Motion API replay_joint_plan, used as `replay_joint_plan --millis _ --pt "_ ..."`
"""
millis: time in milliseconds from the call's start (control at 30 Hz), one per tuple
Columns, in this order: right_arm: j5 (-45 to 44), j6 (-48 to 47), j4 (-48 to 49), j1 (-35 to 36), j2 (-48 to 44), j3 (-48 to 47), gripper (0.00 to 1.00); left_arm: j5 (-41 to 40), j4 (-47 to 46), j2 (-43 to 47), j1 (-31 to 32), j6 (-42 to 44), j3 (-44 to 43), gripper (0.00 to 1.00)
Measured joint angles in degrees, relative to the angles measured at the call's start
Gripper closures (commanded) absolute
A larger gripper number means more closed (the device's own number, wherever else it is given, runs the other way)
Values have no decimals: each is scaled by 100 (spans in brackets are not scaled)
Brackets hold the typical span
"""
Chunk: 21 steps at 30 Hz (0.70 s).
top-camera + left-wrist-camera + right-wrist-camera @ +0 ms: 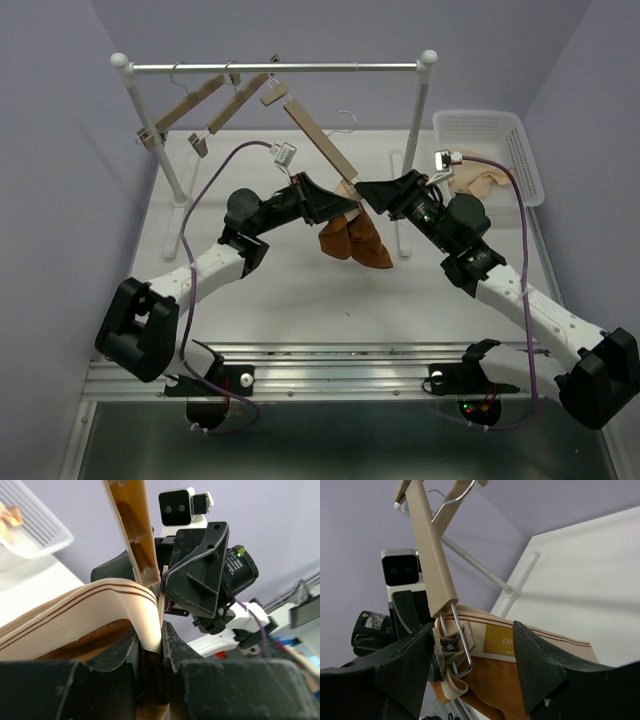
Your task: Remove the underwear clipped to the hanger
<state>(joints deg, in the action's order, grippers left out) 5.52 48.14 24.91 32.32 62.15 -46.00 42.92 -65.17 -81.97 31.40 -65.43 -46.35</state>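
The wire clip (353, 189) (456, 642) has to be squeezed open to remove the underwear's waistband, so the right gripper should next grab it across both its sides.
The rust-brown underwear (356, 240) with a cream striped waistband hangs from the low end of a tilted wooden hanger (315, 140). My left gripper (338, 204) is shut on the waistband (145, 615) just below the hanger bar (135, 530). My right gripper (364, 190) is open; in the right wrist view its jaws (472, 628) stand either side of the wire clip (456, 642) that pins the waistband to the bar (432, 560). The brown fabric (520, 685) hangs below. The hanger's other clip is free at its upper end.
A white clothes rack with a metal rail (275, 68) stands at the back and carries two more wooden hangers (185, 108). A white basket (490, 135) at the back right holds a pale beige cloth (476, 181); it also shows in the left wrist view (30, 527).
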Motion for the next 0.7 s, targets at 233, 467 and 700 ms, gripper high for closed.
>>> replay_joint_plan --millis 233,467,700 --pt "643 -37 636 39 -61 243 28 -262 1596 1270 -2 1480 179 100" --pt "1541 -26 1582 26 79 835 26 -507 2076 1786 -225 1779 579 100" --pt "2465 286 2848 26 424 933 22 -588 2175 2308 -345 1788 901 100"
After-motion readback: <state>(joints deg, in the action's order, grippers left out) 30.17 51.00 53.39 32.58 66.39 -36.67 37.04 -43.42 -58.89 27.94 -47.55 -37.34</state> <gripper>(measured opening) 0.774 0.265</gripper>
